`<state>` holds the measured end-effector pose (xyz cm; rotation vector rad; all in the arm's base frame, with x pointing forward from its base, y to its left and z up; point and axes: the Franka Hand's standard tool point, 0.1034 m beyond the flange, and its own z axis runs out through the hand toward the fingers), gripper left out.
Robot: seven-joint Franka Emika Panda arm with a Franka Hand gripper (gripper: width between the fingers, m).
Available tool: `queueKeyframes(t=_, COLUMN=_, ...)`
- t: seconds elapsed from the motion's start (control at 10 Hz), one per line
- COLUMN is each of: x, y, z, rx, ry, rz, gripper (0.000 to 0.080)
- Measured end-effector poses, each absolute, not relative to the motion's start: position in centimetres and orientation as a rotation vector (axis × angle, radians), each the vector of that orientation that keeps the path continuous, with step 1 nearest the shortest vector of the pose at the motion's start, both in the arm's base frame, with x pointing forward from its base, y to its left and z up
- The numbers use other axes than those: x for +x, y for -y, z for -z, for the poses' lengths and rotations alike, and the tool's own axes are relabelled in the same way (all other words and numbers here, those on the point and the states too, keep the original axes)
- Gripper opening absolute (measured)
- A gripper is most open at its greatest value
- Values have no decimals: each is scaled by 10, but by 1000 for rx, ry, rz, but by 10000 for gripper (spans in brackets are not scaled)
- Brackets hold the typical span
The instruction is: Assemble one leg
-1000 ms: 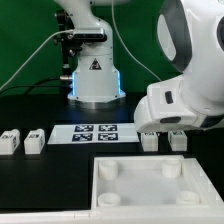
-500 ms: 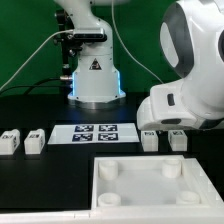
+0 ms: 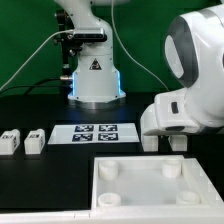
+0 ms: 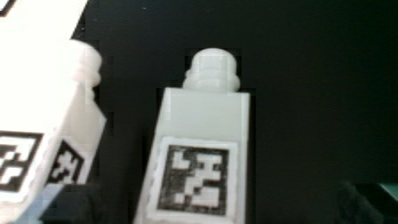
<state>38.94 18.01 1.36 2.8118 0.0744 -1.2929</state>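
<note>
My open fingers are low on either side of the leg's tagged end (image 4: 192,185) in the wrist view, so my gripper should close on it now.
In the wrist view a leg (image 4: 199,130) lies on the black table, a white block with a stepped peg at one end and a square tag on its upper face. A second leg (image 4: 68,110) lies close beside it. My gripper (image 4: 214,208) is open; its dark fingertips (image 4: 61,206) stand on either side of the tagged end of the first leg, not closed on it. In the exterior view the arm's white wrist (image 3: 190,110) hangs low over these two legs (image 3: 150,143), mostly hiding them. Two more legs (image 3: 10,142) lie at the exterior view's left.
The large white tray-like part (image 3: 105,195) with round corner sockets lies at the front. The marker board (image 3: 95,132) lies in the middle of the table. The robot base (image 3: 96,75) stands behind it.
The arm has moved toward the exterior view's right and sunk lower over the two legs there. No part has moved.
</note>
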Motion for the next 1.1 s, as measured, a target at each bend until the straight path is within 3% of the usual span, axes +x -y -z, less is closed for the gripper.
queueKeyframes(t=0.3, x=388, y=-180, z=-12, rx=2806, ry=-76, rz=1302, gripper=649)
queueKeyframes(t=0.4, x=388, y=-179, z=-12, rx=2806, ry=-76, rz=1302, gripper=517)
queueKeyframes(t=0.5, x=388, y=-179, z=-12, rx=2806, ry=-76, rz=1302, gripper=517)
queueKeyframes(t=0.7, x=388, y=-179, z=-13, rx=2806, ry=-77, rz=1302, gripper=291)
queueKeyframes(t=1.1, x=388, y=-179, z=-13, rx=2806, ry=-77, rz=1302, gripper=291)
